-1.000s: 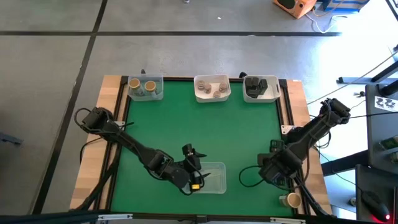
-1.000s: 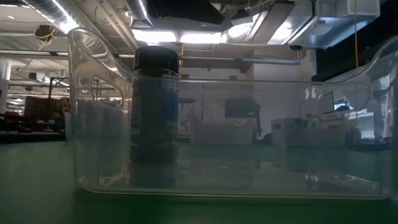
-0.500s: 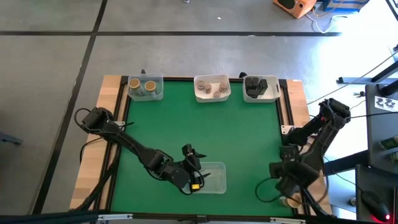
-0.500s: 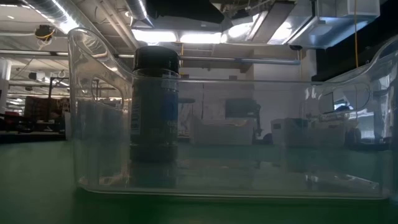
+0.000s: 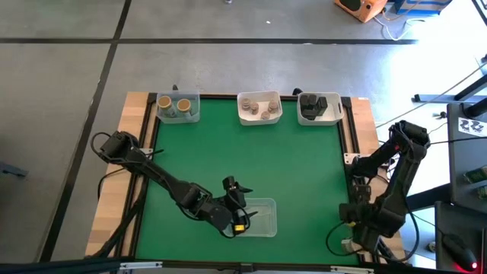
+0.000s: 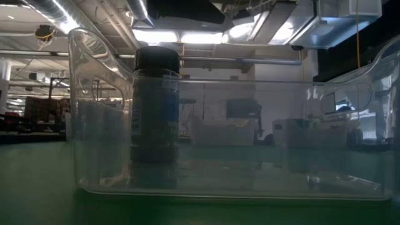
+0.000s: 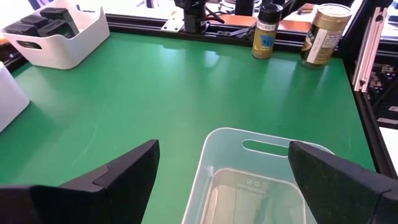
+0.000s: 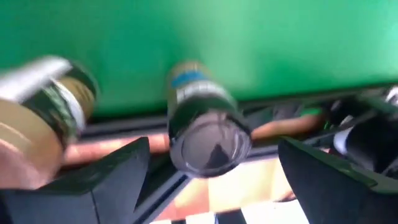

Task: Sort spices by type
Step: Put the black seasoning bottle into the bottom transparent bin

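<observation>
The blue-labeled spice jar (image 8: 189, 81) has to be sorted in with its type. My right gripper will grab that jar by its dark cap (image 8: 210, 142) next.
My right gripper (image 8: 214, 146) is open above the table's near right corner (image 5: 356, 240). Its fingers stand on either side of a dark-capped jar with a blue label (image 8: 208, 134), apart from it. A larger tan-topped jar (image 8: 46, 121) stands beside that one. The left wrist view shows both jars upright on their bases, the dark-capped jar (image 7: 268, 30) and the tan-topped jar (image 7: 323, 26). My left gripper (image 7: 224, 149) is open over the left end of a clear tray (image 5: 259, 217). In the low view a black-capped jar (image 6: 156, 112) stands inside that tray (image 6: 225, 181); my left arm hides it from above.
Three trays line the far edge: a clear tray with tan-topped jars (image 5: 177, 107), a white tray with grey-pink tops (image 5: 259, 107), and a white tray with black tops (image 5: 318, 108). Bare green mat (image 5: 251, 156) lies between them and the near clear tray.
My right arm has swung toward the table's near edge along the right border, and its gripper now covers the spot where the tan-topped jar showed from above. My left arm, the clear tray and the black-capped jar have stayed put.
</observation>
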